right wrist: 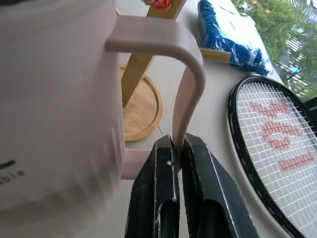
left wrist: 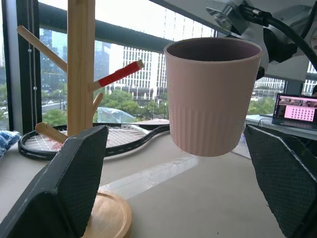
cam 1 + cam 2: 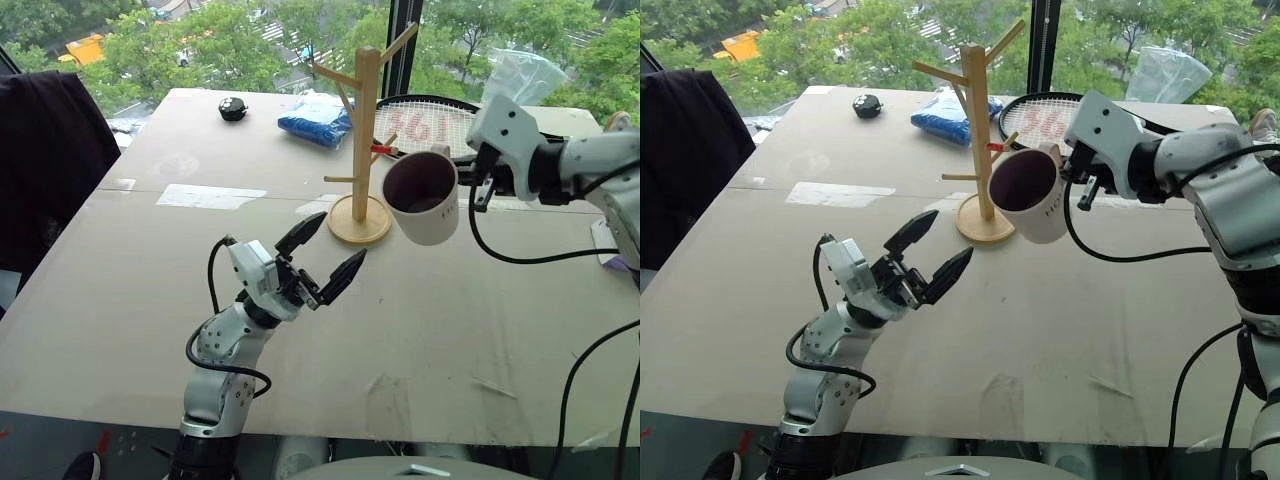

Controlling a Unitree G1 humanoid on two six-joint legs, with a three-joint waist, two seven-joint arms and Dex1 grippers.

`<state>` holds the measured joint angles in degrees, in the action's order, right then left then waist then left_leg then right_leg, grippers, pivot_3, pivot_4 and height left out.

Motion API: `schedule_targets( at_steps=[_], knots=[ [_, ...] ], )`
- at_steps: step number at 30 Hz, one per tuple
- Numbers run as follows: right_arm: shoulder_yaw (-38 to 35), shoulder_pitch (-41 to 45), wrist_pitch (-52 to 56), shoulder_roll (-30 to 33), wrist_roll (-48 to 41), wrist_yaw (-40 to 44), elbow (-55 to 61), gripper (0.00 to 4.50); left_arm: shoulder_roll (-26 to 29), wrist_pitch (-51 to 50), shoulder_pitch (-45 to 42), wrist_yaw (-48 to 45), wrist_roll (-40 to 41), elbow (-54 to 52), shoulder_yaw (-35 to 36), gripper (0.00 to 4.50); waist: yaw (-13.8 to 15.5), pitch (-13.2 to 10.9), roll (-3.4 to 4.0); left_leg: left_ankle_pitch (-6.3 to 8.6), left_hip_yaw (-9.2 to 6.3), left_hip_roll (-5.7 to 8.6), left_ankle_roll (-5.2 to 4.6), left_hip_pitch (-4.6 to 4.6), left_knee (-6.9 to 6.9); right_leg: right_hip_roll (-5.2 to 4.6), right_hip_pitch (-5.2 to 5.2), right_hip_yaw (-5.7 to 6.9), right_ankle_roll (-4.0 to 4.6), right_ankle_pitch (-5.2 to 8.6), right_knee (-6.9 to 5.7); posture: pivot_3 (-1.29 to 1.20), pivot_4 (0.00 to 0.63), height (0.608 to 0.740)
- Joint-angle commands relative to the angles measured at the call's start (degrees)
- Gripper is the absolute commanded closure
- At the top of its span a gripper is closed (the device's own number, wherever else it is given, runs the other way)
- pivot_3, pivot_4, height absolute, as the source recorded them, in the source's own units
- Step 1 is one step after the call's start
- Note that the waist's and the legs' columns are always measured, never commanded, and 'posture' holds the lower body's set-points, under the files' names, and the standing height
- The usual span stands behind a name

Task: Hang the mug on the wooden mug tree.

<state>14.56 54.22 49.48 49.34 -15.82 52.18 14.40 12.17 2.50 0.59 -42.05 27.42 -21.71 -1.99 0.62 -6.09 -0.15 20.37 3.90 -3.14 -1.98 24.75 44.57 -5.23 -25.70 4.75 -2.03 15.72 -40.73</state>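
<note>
My right gripper should keep holding the mug and move it about 7 cm toward the mug tree's post until the mug is on the red-marked peg, and only then let go, because the peg's tip (image 1: 160, 3) is still outside the handle loop (image 1: 192, 57).
The pale pink mug (image 3: 422, 198) with a dark maroon inside hangs in the air just right of the wooden mug tree (image 3: 364, 130), its mouth tilted toward me. My right gripper (image 1: 174, 163) is shut on the mug's loop handle (image 1: 185, 89), pinching its lower part. The tree stands on its round base (image 3: 358, 222) at mid-table, with angled pegs and a red-marked peg (image 2: 118, 75) close to the mug's rim. Nearer me, my left gripper (image 3: 323, 256) is open and empty, its fingers (image 2: 74, 173) pointing toward the tree and the mug (image 2: 210, 96).
A tennis racket (image 3: 432, 124) lies behind the tree. A blue cloth bundle (image 3: 314, 118) and a small black object (image 3: 233, 109) sit at the far side. A clear plastic bag (image 3: 523, 78) is at the far right, a dark chair (image 3: 45, 160) at the left.
</note>
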Motion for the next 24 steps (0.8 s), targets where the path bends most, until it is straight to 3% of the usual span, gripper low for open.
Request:
schedule_targets(
  at_steps=[1,12,20,24],
  knots=[
    [1.86,3.94,3.21,-1.92,1.15,-0.18,1.02,4.44,-0.54,1.58,0.42,-0.01,1.69,-1.64,0.08,0.0,0.02,0.0,0.0,0.0,0.0,0.0,0.0,0.0,0.0,0.0,0.0,0.02,0.0,0.0,0.0,0.0,0.15,0.654],
    [7.59,14.01,7.72,-10.25,6.59,-4.24,-5.06,4.44,-1.32,2.33,0.97,-0.12,3.51,-1.5,-0.19,0.0,-0.65,-0.05,0.02,-0.01,0.01,0.01,0.01,0.01,-0.05,-0.07,-0.02,0.15,-0.01,-0.01,-0.04,0.0,0.15,0.654],
    [10.04,15.94,5.59,-13.69,9.96,-4.21,-9.04,4.44,-1.11,2.52,0.71,-0.11,3.34,-1.25,-0.51,0.0,-1.26,-0.05,0.02,-0.01,0.06,0.03,0.02,0.03,-0.07,-0.18,-0.01,0.33,-0.02,-0.01,-0.02,0.0,0.15,0.654],
    [9.48,16.18,4.26,-14.86,11.5,-5.04,-11.55,2.74,-1.08,2.49,0.76,-0.04,3.27,-1.3,-0.63,0.0,-1.31,-0.05,0.02,-0.01,0.08,0.03,0.02,0.03,-0.08,-0.31,-0.02,0.63,-0.02,-0.01,-0.03,0.0,0.15,0.654]
  ],
)
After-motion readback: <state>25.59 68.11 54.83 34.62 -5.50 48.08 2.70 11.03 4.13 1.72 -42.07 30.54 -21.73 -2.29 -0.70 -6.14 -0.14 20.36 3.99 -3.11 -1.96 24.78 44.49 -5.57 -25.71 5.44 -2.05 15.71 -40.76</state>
